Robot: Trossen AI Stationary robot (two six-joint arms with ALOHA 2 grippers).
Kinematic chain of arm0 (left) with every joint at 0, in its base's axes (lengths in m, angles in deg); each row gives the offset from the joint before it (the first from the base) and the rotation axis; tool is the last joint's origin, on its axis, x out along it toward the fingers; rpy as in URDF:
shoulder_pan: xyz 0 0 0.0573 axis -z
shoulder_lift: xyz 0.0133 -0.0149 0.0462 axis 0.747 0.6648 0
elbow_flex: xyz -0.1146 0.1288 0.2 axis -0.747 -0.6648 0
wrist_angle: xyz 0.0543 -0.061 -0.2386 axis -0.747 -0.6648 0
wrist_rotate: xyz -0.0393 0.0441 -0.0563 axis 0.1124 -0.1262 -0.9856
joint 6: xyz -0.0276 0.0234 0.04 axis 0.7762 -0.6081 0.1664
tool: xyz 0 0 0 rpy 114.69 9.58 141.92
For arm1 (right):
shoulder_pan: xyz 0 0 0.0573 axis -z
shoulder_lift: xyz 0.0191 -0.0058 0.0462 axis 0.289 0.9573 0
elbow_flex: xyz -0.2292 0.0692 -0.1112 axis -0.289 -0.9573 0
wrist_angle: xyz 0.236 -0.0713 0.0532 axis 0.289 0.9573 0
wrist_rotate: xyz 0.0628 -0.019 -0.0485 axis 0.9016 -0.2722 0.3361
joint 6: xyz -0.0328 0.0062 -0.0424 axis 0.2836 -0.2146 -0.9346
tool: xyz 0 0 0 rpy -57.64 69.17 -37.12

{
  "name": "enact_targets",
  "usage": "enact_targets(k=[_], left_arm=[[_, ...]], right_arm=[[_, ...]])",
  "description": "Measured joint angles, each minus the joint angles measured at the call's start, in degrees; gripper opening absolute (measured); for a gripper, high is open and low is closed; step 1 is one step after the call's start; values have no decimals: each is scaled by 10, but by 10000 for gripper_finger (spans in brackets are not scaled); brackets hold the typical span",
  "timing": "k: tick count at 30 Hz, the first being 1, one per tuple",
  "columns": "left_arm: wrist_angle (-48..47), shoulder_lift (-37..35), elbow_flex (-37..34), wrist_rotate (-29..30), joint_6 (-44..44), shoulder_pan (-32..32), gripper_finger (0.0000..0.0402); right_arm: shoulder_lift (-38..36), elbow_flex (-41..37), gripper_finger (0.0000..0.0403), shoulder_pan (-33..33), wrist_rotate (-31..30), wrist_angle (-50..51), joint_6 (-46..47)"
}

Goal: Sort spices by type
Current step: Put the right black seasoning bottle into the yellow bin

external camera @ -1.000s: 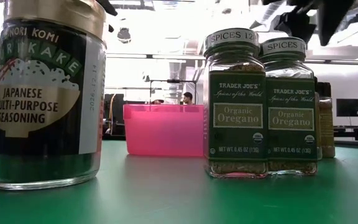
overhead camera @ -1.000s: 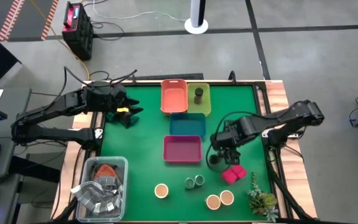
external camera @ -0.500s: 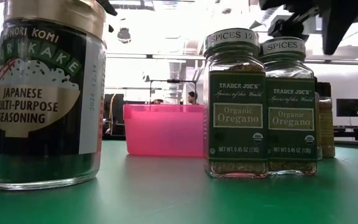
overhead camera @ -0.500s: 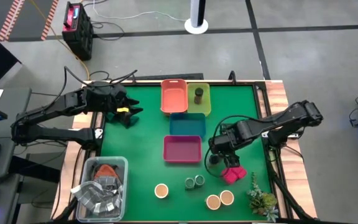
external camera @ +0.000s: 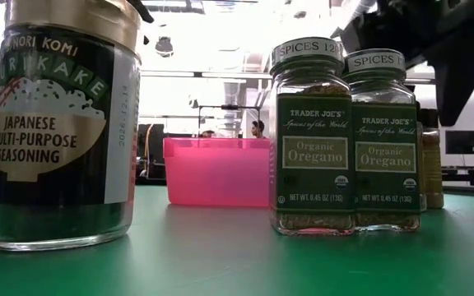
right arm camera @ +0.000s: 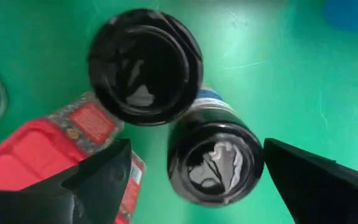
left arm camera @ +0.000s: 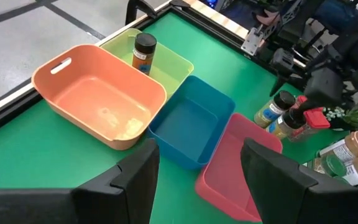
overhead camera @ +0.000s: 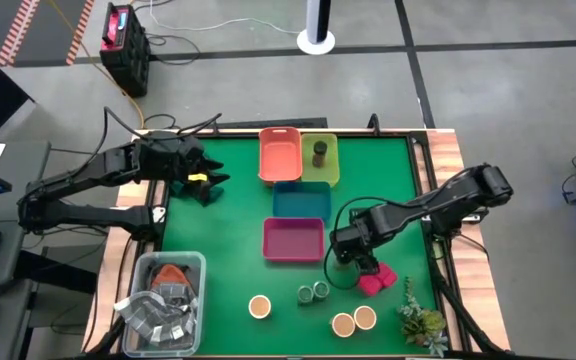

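Note:
My right gripper closes on the lid next, since both its fingers reach down around the nearer jar's lid [right arm camera: 215, 168] beside the red-lidded spice containers.
My right gripper [overhead camera: 351, 252] [right arm camera: 197, 147] is open and points down over two dark grey round jars. Its fingers stand on either side of the nearer jar [right arm camera: 215, 163]; the other jar [right arm camera: 145, 65] stands just beyond. The red-lidded spice containers stand beside them. A third dark jar [overhead camera: 320, 153] [left arm camera: 145, 51] stands in the yellow-green tray [overhead camera: 328, 170]. Two green-lidded jars [overhead camera: 314, 292] [external camera: 348, 140] and three tan-topped jars [overhead camera: 259, 306] [overhead camera: 354, 321] stand near the table's near edge. My left gripper [overhead camera: 204, 181] [left arm camera: 197, 163] waits open at the far left.
Orange tray [overhead camera: 280, 155], blue tray [overhead camera: 301, 202] and pink tray [overhead camera: 293, 241] sit mid-table. A clear bin [overhead camera: 164, 302] of odd items stands at the near left corner. The plant sprig [overhead camera: 420, 320] lies at the near right corner. Bare green mat lies between the left arm and the trays.
My right gripper has moved down and a little toward the table's left and near edge, coming over the two dark jars beside the red-lidded spice containers. In the low view it now looms larger and lower behind the green-lidded jars. The jars have stayed where they were.

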State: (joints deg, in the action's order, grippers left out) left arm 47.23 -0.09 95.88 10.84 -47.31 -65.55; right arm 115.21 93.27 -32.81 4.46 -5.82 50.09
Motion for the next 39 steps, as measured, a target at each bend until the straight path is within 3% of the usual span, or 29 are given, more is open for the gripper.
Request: enact_targets(k=[11,24,34,39], left_arm=[[0,0,0,0,0,0,216],[0,0,0,-1,5,0,216],[0,0,0,-38,20,0,216],[0,0,0,-48,20,0,216]], right_arm=[[0,-18,305,0,19,-43,1],[-2,-18,232,18,15,-6,26],[-43,-13,240,94,7,39,38],[-49,29,234,153,-38,91,44]])
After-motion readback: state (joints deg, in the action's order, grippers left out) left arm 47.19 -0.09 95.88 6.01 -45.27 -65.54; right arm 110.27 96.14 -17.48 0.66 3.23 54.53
